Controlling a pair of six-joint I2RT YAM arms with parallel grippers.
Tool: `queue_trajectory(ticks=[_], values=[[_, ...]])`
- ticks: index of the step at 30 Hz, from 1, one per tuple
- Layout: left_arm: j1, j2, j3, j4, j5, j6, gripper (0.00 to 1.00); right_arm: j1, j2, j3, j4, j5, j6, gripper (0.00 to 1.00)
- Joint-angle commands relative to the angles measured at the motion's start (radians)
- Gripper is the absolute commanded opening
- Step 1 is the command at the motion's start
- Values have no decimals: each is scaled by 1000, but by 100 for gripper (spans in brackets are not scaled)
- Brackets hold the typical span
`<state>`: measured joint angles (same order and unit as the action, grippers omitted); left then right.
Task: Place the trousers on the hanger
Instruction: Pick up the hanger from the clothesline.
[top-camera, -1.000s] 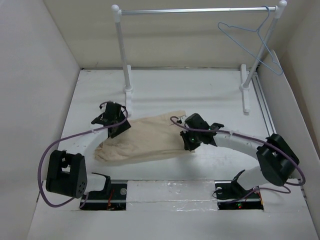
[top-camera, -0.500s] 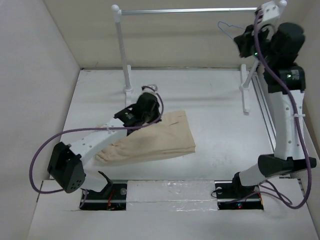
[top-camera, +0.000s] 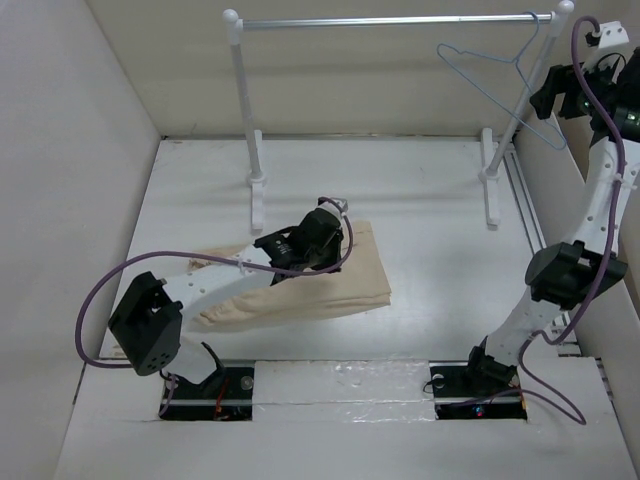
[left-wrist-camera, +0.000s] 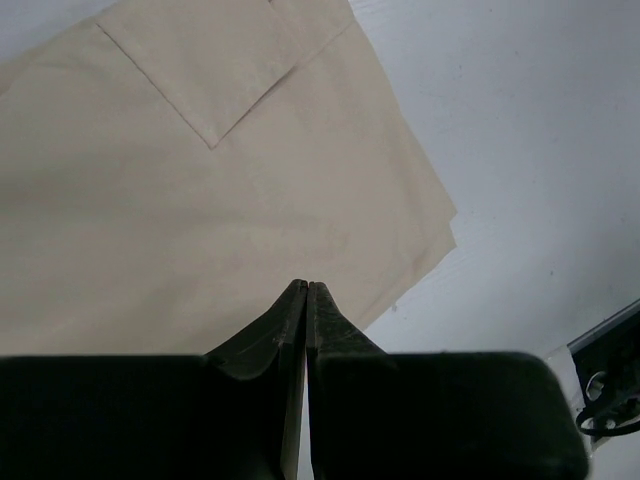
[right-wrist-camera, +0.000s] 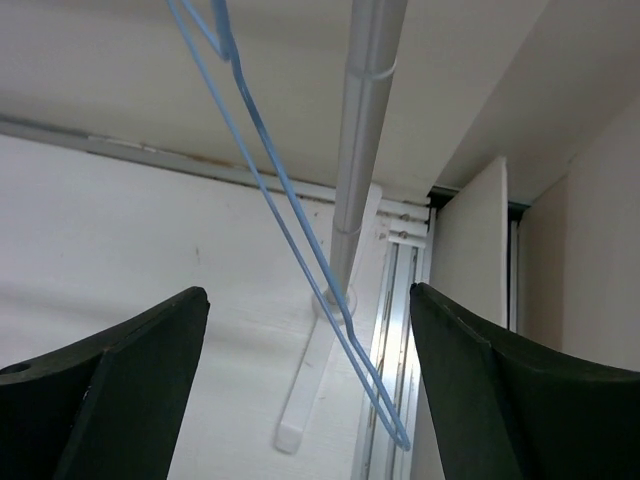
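Observation:
I should next grab the hanger (top-camera: 515, 63) by its nearest wire corner with my right gripper, so its hook stays free to unhook and hand over.
The beige trousers (top-camera: 345, 280) lie folded on the white table, a pocket flap (left-wrist-camera: 220, 70) showing in the left wrist view. My left gripper (top-camera: 318, 238) is raised over their right part. It (left-wrist-camera: 305, 286) is shut, fingertips together over the trousers (left-wrist-camera: 180, 220), with no cloth visibly pinched. The pale blue wire hanger (top-camera: 515, 63) hangs from the right end of the rack bar. My right gripper (top-camera: 548, 100) is raised beside it at the top right. It (right-wrist-camera: 310, 292) is open, and the hanger's lower wire (right-wrist-camera: 346, 326) runs between the fingers without touching either.
The rack has a silver bar (top-camera: 390, 20) on two white posts (top-camera: 243, 100), each with a foot on the table. The right post (right-wrist-camera: 365, 100) stands just behind the hanger. A metal rail (top-camera: 530, 215) runs along the right wall. White walls close in three sides.
One second ago both grippers were at the ends of the trousers. The right arm has since risen to the hanger and opened. The left arm crossed the cloth rightward and shut; the trousers now lie folded.

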<state>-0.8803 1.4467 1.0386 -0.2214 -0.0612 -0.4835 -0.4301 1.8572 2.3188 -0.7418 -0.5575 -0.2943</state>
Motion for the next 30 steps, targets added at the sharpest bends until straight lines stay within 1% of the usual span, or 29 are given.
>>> queue_trajectory(ticks=[1,3,7,12,14,15,17,18,20,21,23,24,26,29,30], values=[[9,-48,-35,25,40,26,0,5,-1,4,2,-55,-39,87],[9,-51,-45,36,55,29,0,-15,-1,-22,44,-59,-39,89],[20,-49,-49,28,55,45,0,-39,66,28,50,-149,-28,90],[41,-48,-61,33,55,45,0,-39,99,-31,58,-188,-25,89],[41,-45,-60,30,44,45,0,-39,100,-50,64,-202,-29,87],[41,-40,-57,30,41,45,0,-39,102,-55,62,-203,-29,83],[41,-36,-49,28,41,43,0,-39,112,-55,64,-214,-29,70],[41,-28,-48,28,41,42,0,-30,112,-53,65,-225,-28,58],[41,-19,-40,30,41,42,0,-19,109,-53,68,-225,-28,43],[41,-16,-38,28,43,39,0,-19,111,-52,70,-225,-28,30],[41,-9,-31,30,43,37,0,-19,109,-49,70,-237,-28,19],[41,-6,-31,30,43,37,0,-19,106,-49,73,-243,-26,9],[41,-3,-31,30,43,33,0,-9,94,-58,88,-255,-26,1],[41,1,-25,33,41,28,0,1,51,-79,133,-265,-26,0],[41,1,-23,31,41,26,0,23,22,-96,143,-260,-25,0]])
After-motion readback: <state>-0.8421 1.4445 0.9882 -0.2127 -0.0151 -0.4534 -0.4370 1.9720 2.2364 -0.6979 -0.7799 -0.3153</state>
